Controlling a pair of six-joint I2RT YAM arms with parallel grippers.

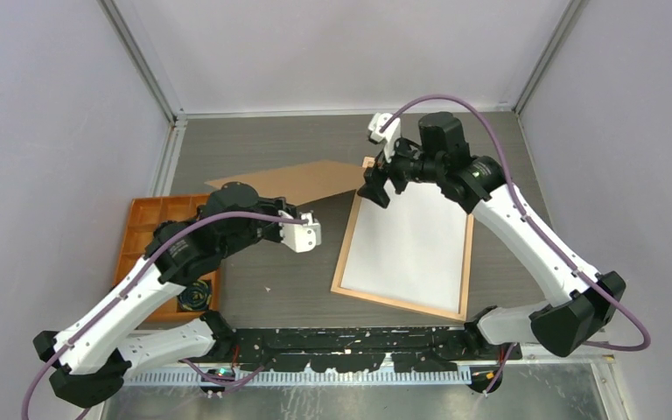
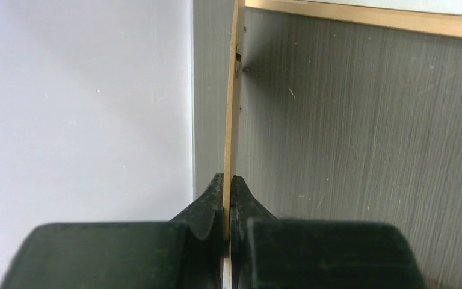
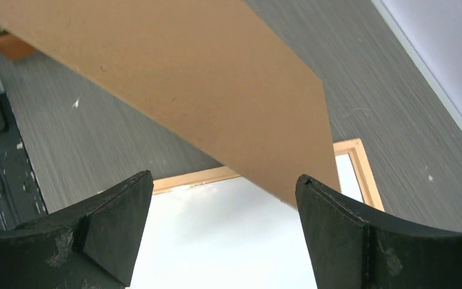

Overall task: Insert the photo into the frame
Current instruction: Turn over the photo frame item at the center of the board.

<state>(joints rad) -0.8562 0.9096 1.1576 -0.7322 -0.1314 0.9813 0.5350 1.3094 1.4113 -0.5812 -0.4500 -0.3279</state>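
Note:
I need to reach the board (image 1: 293,182) with my right gripper and grab its edge over the photo, so the opposite edge stays free to go into the frame.
The frame (image 1: 347,238), of thin light-orange wood, lies flat right of the table's centre. The photo (image 1: 411,245) lies inside it with its plain white back up. My left gripper (image 1: 302,226) is shut on the near edge of the brown backing board (image 1: 293,182) and holds it tilted, its right end over the frame's far left corner. The left wrist view shows my left gripper (image 2: 228,180) shut on the board (image 2: 233,108), seen edge-on. My right gripper (image 1: 374,188) is open and empty above that corner. In the right wrist view my right gripper (image 3: 224,177) is over the photo (image 3: 228,241), with the board (image 3: 174,78) and the frame (image 3: 186,179) ahead.
A small orange compartment tray (image 1: 153,219) stands at the left under my left arm, with a dark round object (image 1: 195,296) in a near compartment. Walls close the table at the back and sides. A black rail (image 1: 350,337) runs along the near edge.

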